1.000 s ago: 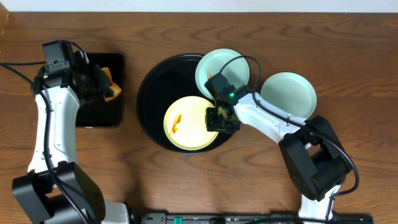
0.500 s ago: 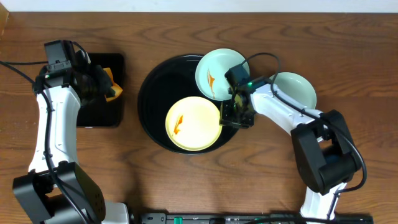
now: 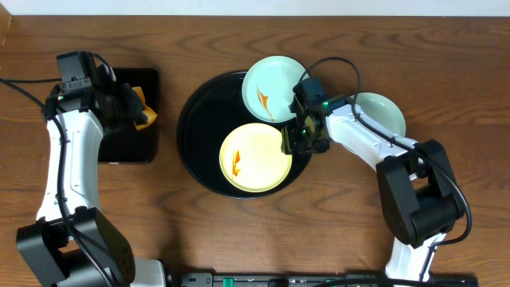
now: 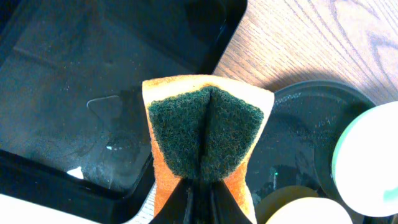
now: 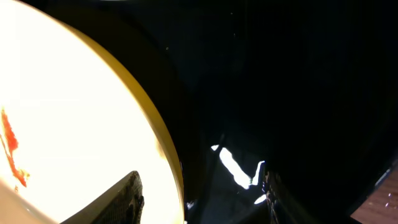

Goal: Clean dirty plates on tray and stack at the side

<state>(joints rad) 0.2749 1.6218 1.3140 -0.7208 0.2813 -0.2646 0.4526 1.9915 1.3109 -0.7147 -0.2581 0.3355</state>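
Observation:
The yellow plate's rim (image 3: 288,153) (image 5: 178,188) should be pinched next by my right gripper on the side away from the sponge. The plate's smeared side then stays open for cleaning and stacking.
The round black tray (image 3: 195,131) holds a pale yellow plate (image 3: 255,157) with an orange smear. A pale blue-green plate (image 3: 273,89), also smeared, rests on the tray's far right rim. Another blue-green plate (image 3: 381,119) lies on the table to the right, partly under the right arm. My right gripper (image 3: 299,137) is open at the yellow plate's right edge. In the right wrist view one finger (image 5: 118,202) stands over the yellow plate (image 5: 74,112) and the other over the tray (image 5: 292,93). My left gripper (image 4: 200,183) is shut on a folded orange-and-green sponge (image 4: 208,134).
A smaller rectangular black tray (image 3: 127,139) with wet patches sits at the left, under the left gripper (image 3: 135,112) and the sponge. The table's far edge runs along the top of the overhead view.
The right gripper moved right and up from over the yellow plate to its right edge while opening. The yellow plate slid slightly right; the smeared blue-green plate shifted left. Left arm unchanged.

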